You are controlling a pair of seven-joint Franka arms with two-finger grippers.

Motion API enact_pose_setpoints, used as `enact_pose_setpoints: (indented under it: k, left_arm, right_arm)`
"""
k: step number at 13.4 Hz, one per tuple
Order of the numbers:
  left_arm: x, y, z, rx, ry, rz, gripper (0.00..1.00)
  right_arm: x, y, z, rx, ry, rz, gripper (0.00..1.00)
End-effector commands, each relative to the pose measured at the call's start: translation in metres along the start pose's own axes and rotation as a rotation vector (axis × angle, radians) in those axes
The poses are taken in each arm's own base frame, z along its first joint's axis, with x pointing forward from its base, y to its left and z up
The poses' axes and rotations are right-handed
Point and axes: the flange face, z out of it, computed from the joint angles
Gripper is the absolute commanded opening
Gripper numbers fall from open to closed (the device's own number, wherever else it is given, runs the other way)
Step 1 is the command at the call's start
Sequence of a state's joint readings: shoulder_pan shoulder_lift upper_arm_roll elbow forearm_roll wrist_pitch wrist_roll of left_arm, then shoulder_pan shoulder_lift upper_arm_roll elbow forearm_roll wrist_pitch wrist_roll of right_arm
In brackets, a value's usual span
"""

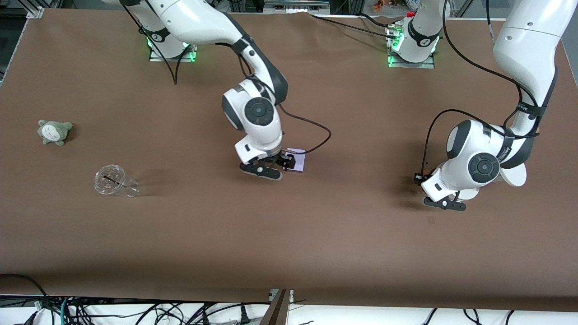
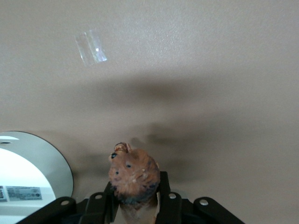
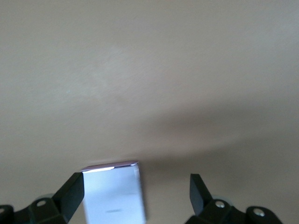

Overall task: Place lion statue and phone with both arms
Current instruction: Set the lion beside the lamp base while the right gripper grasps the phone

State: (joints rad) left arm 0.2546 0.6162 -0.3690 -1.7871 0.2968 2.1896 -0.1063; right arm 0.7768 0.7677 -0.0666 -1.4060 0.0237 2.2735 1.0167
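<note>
The robot's left gripper is ready to open: the lion statue (image 2: 134,175) is low on the tabletop, so the statue would rest if the gripper let go of it.
The lion statue (image 2: 134,175) is orange-brown with a dark band round its neck. It sits pinched between the fingers of my left gripper (image 2: 135,201), which is shut on it. In the front view that gripper (image 1: 445,204) is low over the table beside the white stand, and the hand hides the statue. The phone (image 1: 297,160) lies flat on the table near the middle. My right gripper (image 1: 267,171) is low over it and open. In the right wrist view the phone (image 3: 114,193) lies between the spread fingers, close to one finger (image 3: 72,192) and well apart from the other.
A white round-based stand (image 1: 515,177) stands at the left arm's end, its disc also showing in the left wrist view (image 2: 28,172). A grey-green plush (image 1: 54,132) and an upright clear cup are at the right arm's end. A scrap of clear tape (image 2: 91,46) is on the table.
</note>
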Motion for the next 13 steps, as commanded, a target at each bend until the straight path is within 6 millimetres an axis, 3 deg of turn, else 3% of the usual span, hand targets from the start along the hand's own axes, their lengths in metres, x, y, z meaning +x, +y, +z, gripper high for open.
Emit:
enact_pose_setpoints:
  k: [1, 4, 8, 13]
  left_arm:
    - [-0.002, 0.0, 0.0, 0.016, 0.006, 0.016, 0.37]
    - [-0.002, 0.0, 0.0, 0.016, 0.006, 0.015, 1.0]
    - [-0.006, -0.002, -0.018, 0.035, -0.011, 0.013, 1.0]
    - [-0.022, -0.008, -0.128, 0.123, 0.025, 0.003, 1.0]
  right_arm:
    - [-0.025, -0.026, 0.024, 0.037, 0.033, 0.037, 1.0]
    - [-0.048, -0.033, 0.039, 0.019, 0.028, 0.011, 1.0]
    - [-0.075, -0.04, 0.06, -0.012, 0.025, -0.038, 1.0]
    - [-0.087, -0.038, 0.085, -0.035, 0.026, -0.061, 1.0]
